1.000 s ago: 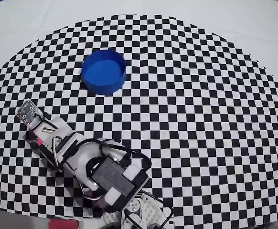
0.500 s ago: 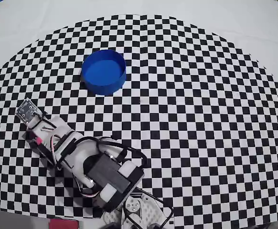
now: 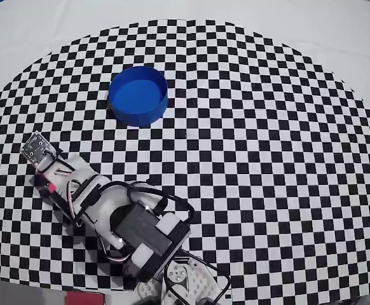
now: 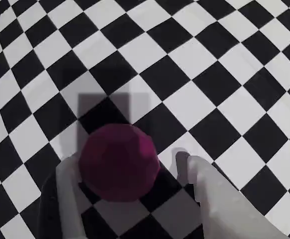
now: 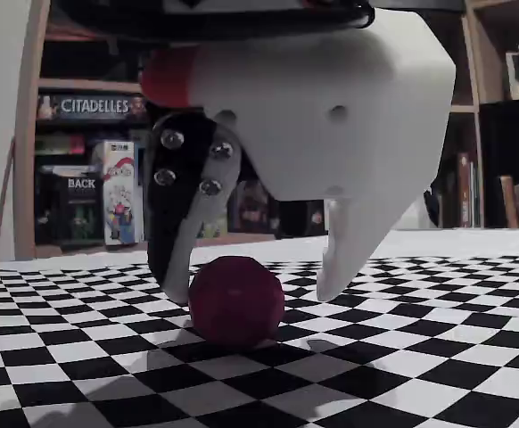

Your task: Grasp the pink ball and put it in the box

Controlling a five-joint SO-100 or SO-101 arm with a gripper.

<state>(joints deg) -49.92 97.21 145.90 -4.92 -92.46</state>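
Note:
The pink ball has to go in the round blue box (image 3: 138,95), so the robot's gripper should next grab the ball by its round sides.
In the wrist view the pink ball (image 4: 119,162) rests on the checkered cloth between my two fingers. My gripper (image 4: 126,164) is open around it: the left finger (image 4: 68,199) is close against the ball and the right finger (image 4: 205,189) stands a small gap away. The fixed view shows the same, with the ball (image 5: 235,300) on the cloth and the gripper (image 5: 255,287) straddling it, tips near the surface. In the overhead view my gripper (image 3: 45,166) covers the ball. The box (image 3: 138,95), a round blue tub, stands up and to the right of the gripper there.
The checkered cloth (image 3: 267,159) covers most of the table in the overhead view, with plain white table (image 3: 337,32) around its edge. My arm's body (image 3: 140,235) lies at the lower left. Shelves with game boxes (image 5: 90,192) stand behind the table in the fixed view.
In the overhead view the arm's upper body has shifted slightly left. The gripper end has stayed almost in place over the same spot.

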